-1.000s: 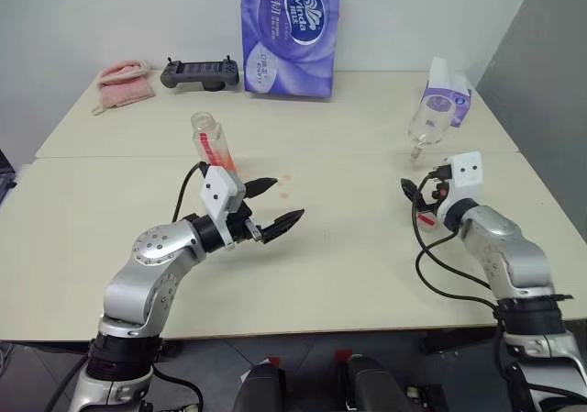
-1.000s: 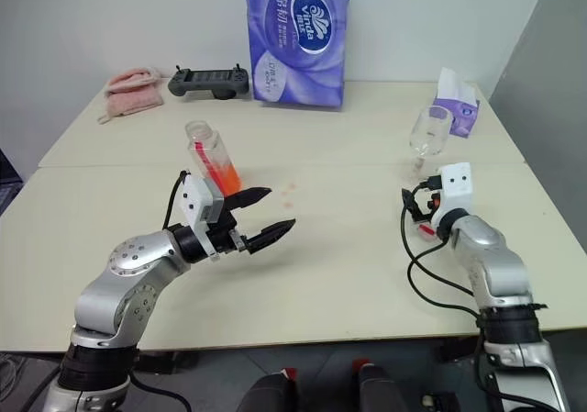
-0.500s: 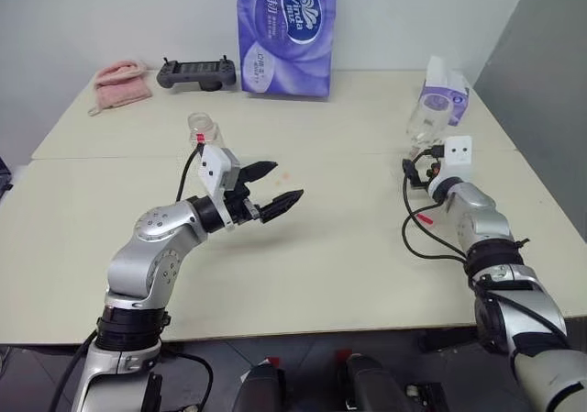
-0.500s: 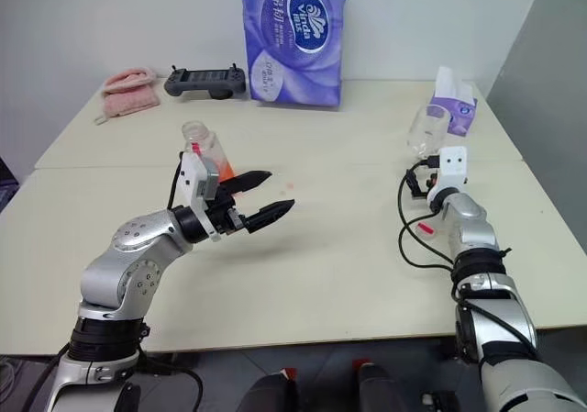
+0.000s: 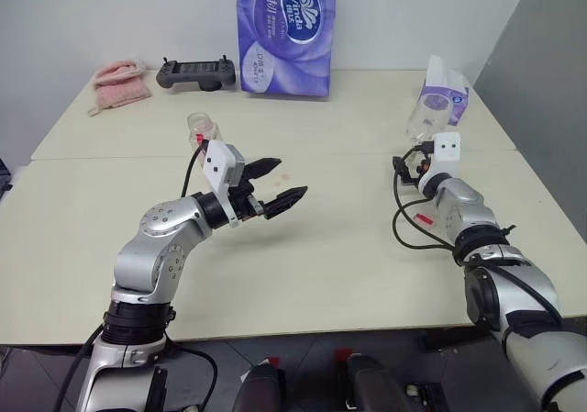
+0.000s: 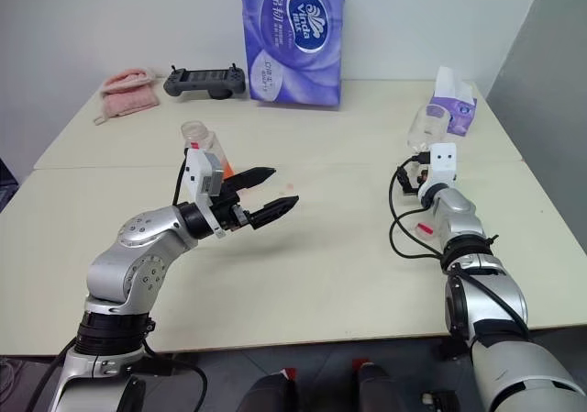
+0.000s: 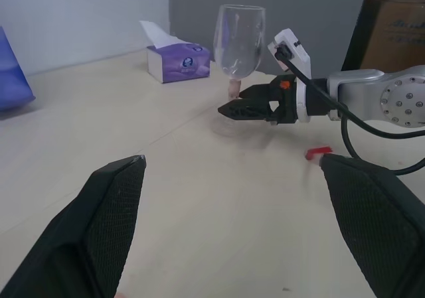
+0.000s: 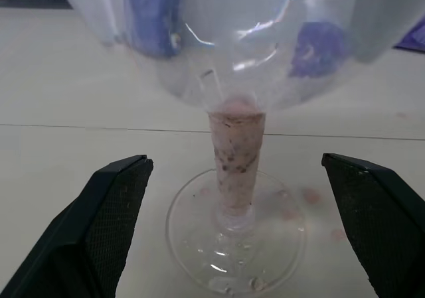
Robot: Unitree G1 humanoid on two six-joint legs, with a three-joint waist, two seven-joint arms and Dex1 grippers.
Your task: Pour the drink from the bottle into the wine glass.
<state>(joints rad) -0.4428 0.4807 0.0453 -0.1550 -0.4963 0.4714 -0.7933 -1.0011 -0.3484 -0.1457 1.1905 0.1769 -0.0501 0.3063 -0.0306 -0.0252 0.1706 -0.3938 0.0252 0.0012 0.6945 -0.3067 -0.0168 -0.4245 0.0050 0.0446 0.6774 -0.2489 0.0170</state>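
Note:
My right gripper closes on the stem now, since its fingers stand on either side of the pink-stained stem (image 8: pixel 237 155) above the glass's foot (image 8: pixel 236 261).
The bottle (image 5: pixel 204 129) stands upright on the table, partly hidden by my left wrist, with a little orange-red drink (image 6: pixel 226 167) showing low in it. My left gripper (image 5: pixel 292 176) hangs open and empty above the table, past the bottle, pointing towards the middle. The wine glass (image 5: pixel 424 121) stands upright at the far right; its bowl (image 7: pixel 238 40) looks empty and its stem (image 8: pixel 236 158) is stained pink. My right gripper (image 7: pixel 226 111) is open at stem height, its fingers (image 8: pixel 113 198) well clear of the stem on either side.
A purple tissue pack (image 5: pixel 289 31), a black controller (image 5: pixel 193 71) and a pink cloth (image 5: pixel 122 82) line the table's far edge. A purple tissue box (image 5: pixel 447 95) stands just behind the glass. A small red piece (image 5: pixel 425 219) lies under my right forearm. Pink drops (image 8: pixel 307 195) spot the table by the glass's foot.
My right arm has stretched forward and brought its open gripper up to the glass's stem. The left gripper has barely moved and stays open.

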